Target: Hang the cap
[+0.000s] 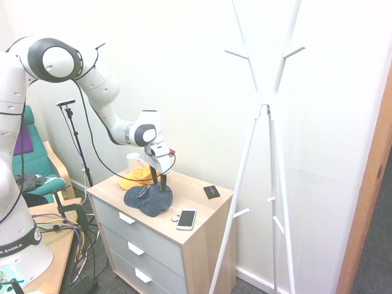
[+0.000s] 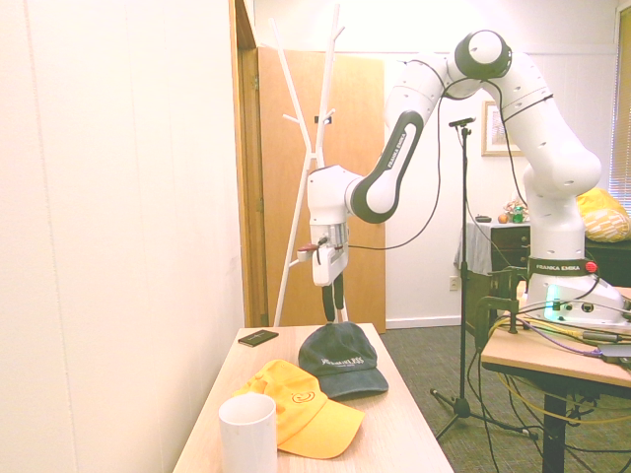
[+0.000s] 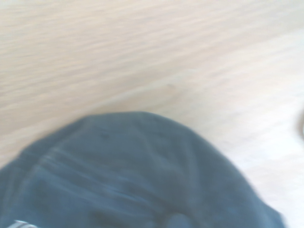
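Observation:
My gripper should next grip the dark cap's top [image 2: 336,332] to hang the dark cap, because the top stands up while the dark cap's brim [image 2: 354,383] lies flat on the wood.
The dark slate-blue cap [image 1: 149,202] [image 2: 341,361] lies on the wooden top of the dresser [image 1: 196,205], brim toward the yellow cap. My gripper [image 1: 163,187] [image 2: 333,311] points straight down with its fingertips right at the cap's crown, on the side nearer the coat rack. The fingers stand open with nothing between them. Whether they touch the fabric I cannot tell. The blurred wrist view shows the cap [image 3: 137,175] against the pale wood. The white coat rack [image 1: 264,110] [image 2: 317,138] stands on the floor beside the dresser.
An orange-yellow cap [image 1: 136,179] [image 2: 302,405] lies right next to the dark one, with a white cup [image 1: 133,161] [image 2: 247,436] behind it. A phone [image 1: 187,218] lies near the dresser's front edge and a small black square item [image 1: 212,192] [image 2: 258,337] by the wall.

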Controlling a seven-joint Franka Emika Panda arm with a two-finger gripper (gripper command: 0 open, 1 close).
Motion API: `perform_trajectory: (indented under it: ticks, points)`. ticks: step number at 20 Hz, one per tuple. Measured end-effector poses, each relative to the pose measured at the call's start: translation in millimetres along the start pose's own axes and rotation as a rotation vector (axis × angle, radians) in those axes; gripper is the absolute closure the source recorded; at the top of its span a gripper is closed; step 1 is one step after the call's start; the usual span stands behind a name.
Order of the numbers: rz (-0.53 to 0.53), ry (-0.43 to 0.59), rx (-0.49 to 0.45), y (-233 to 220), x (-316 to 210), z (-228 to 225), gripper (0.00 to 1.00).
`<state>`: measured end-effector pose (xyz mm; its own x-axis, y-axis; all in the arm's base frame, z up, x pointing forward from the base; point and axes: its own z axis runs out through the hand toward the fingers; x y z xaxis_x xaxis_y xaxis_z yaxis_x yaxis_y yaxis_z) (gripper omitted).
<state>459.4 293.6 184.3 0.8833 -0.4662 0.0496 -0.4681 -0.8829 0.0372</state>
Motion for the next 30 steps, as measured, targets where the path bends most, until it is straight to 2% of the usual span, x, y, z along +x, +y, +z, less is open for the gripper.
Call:
perform_trajectory:
  ticks: [1,30]
  points:
    - [-0.01,0.0,-0.002,-4.1,-4.0,4.0,1.0]
    - [-0.023,0.03,-0.024,-7.7,-5.2,20.1,1.0]
